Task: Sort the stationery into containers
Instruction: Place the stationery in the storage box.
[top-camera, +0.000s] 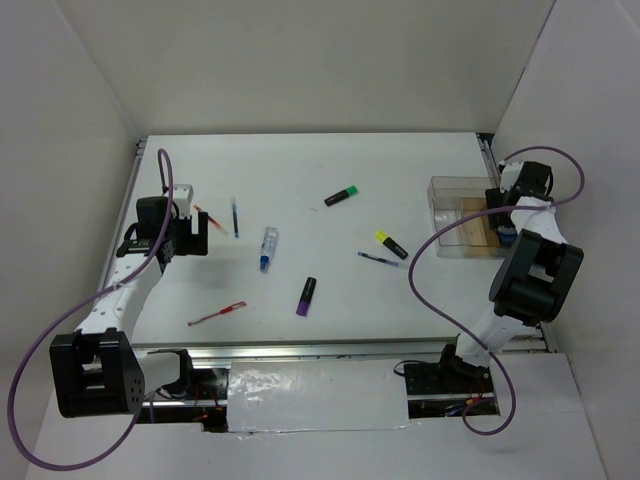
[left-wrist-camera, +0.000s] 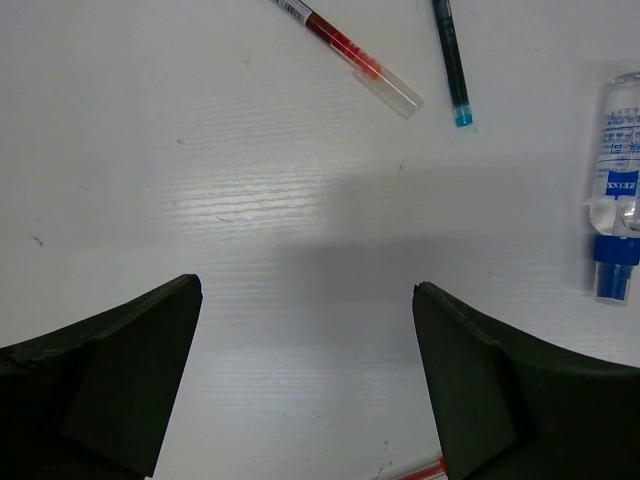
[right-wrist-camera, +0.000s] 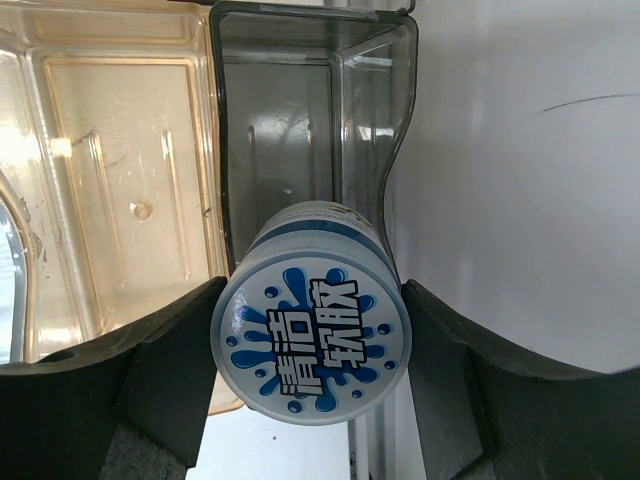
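The far end of the cleaning gel tub is between the side rims of the containers' darker section and the tub would fall in, so my right gripper should release it.
My right gripper (right-wrist-camera: 312, 300) is shut on the round blue-white cleaning gel tub, holding it just above the clear containers (right-wrist-camera: 110, 170) at the table's right side (top-camera: 462, 222). My left gripper (left-wrist-camera: 305, 290) stands open over bare table at the left (top-camera: 190, 238), nothing between its fingers. Ahead of it lie a red pen (left-wrist-camera: 345, 45), a blue pen (left-wrist-camera: 450, 60) and the white-blue tube (left-wrist-camera: 615, 190). Spread over the middle are a green-ended highlighter (top-camera: 341, 196), a yellow-ended one (top-camera: 391, 244), a purple-ended one (top-camera: 307, 296), a second blue pen (top-camera: 378, 259) and a second red pen (top-camera: 216, 314).
A darker clear container (right-wrist-camera: 310, 120) adjoins a brownish one, right under the tub. White walls enclose the table on three sides. The right arm's purple cable (top-camera: 430, 270) loops over the table near the containers. A metal rail (top-camera: 330, 350) runs along the front edge.
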